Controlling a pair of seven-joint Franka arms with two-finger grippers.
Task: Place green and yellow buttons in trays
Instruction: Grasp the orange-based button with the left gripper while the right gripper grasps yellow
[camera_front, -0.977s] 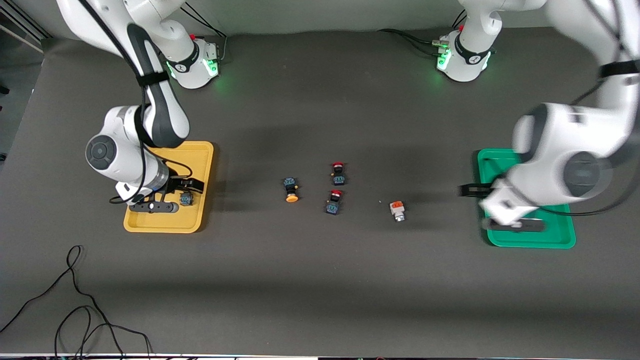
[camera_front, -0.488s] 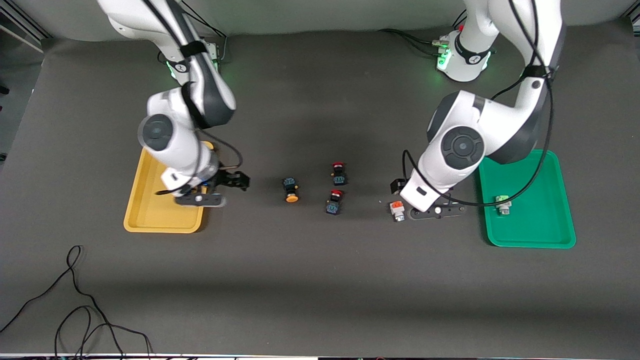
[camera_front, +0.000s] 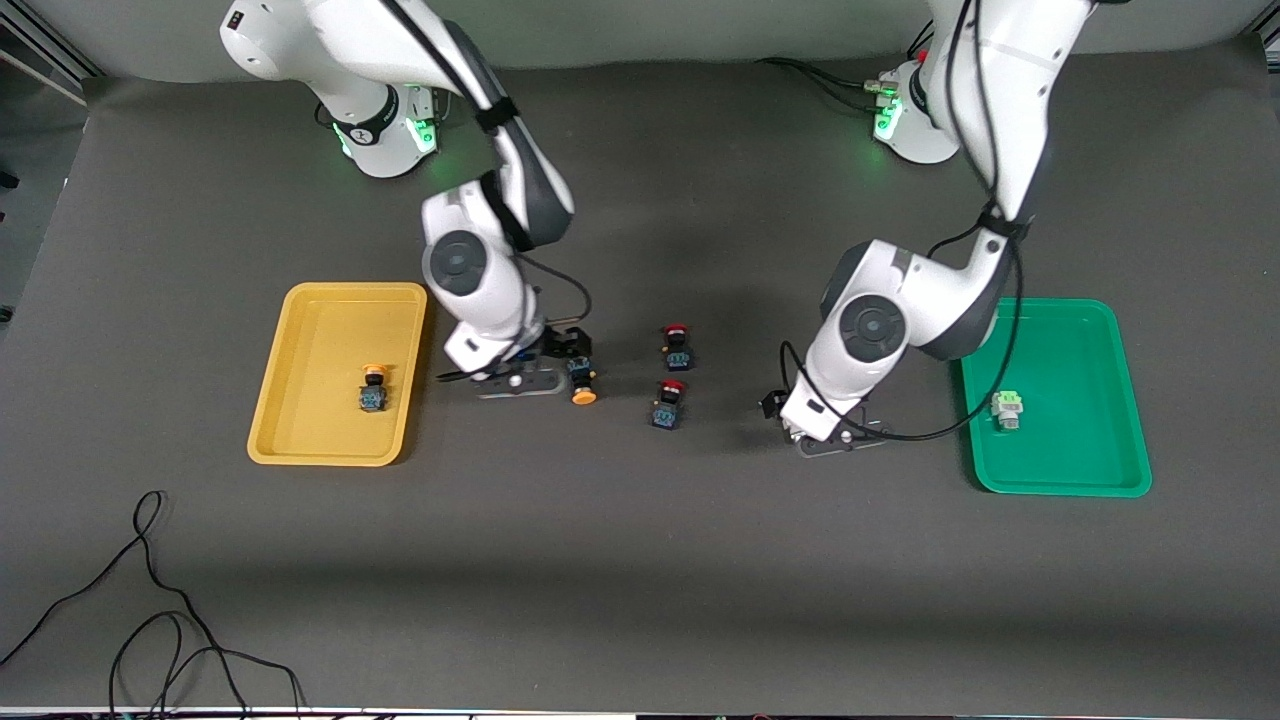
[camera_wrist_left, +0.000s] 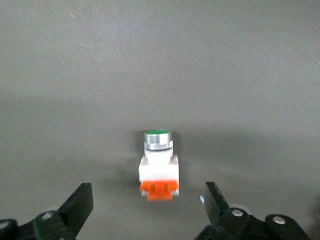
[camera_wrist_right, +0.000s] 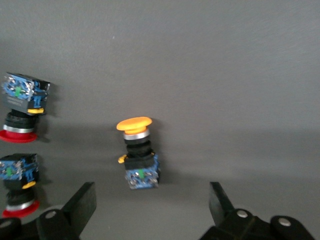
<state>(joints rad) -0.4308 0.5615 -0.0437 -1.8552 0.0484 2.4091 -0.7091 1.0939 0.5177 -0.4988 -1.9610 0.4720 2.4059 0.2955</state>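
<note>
My right gripper will grab the loose yellow-capped button by its black and blue housing (camera_front: 581, 370) to put the button in the yellow tray (camera_front: 300, 330).
A yellow-capped button (camera_front: 372, 390) lies in the yellow tray (camera_front: 300, 330). A pale green-capped button (camera_front: 1006, 408) lies in the green tray (camera_front: 1080, 450). A second yellow-capped button (camera_front: 581, 381) lies on the table; it also shows in the right wrist view (camera_wrist_right: 137, 150). My right gripper (camera_front: 535, 380) is open and raised near it, jaws (camera_wrist_right: 152, 200) apart and empty. My left gripper (camera_front: 830, 435) is open over a switch with a green cap, white body and orange base (camera_wrist_left: 158, 167), which the arm hides in the front view. Its jaws (camera_wrist_left: 147, 207) are above that switch without touching it.
Two red-capped dark switches (camera_front: 677, 345) (camera_front: 667, 403) lie between the two grippers, close to the loose yellow button; both show in the right wrist view (camera_wrist_right: 20, 107) (camera_wrist_right: 19, 185). A black cable (camera_front: 150, 600) lies near the table's front edge.
The right arm left the yellow tray, leaving a yellow button there, and moved to the loose yellow button. The left arm left the green tray and moved over the white-bodied switch.
</note>
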